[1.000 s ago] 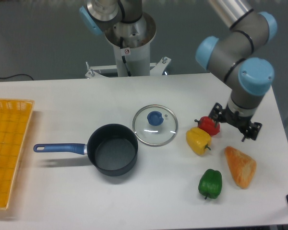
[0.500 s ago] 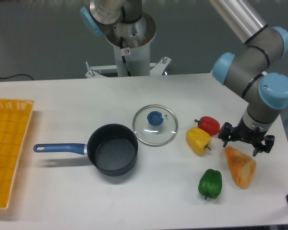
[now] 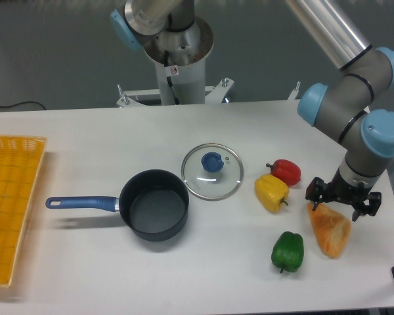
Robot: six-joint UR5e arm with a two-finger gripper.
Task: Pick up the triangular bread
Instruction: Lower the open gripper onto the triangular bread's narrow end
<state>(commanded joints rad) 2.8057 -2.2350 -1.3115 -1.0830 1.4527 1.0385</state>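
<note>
My gripper grabs the triangular bread by its narrow end (image 3: pixel 333 252) next, opposite the broad end (image 3: pixel 331 215), to pick the bread up.
The triangular bread (image 3: pixel 330 231) is an orange-tan wedge lying near the table's right front, its point toward the front. My gripper (image 3: pixel 342 202) hangs right over the bread's upper end, its dark fingers spread to either side, open, nothing held. Whether the fingertips touch the bread I cannot tell.
A yellow pepper (image 3: pixel 271 192), a red pepper (image 3: pixel 285 171) and a green pepper (image 3: pixel 287 251) lie just left of the bread. A glass lid (image 3: pixel 212 171) and a dark pot (image 3: pixel 153 205) with a blue handle sit mid-table. A yellow basket (image 3: pixel 10 203) is at the left edge.
The gripper has moved right and toward the front, from beside the red pepper down to just above the bread's upper end. Nothing else has shifted.
</note>
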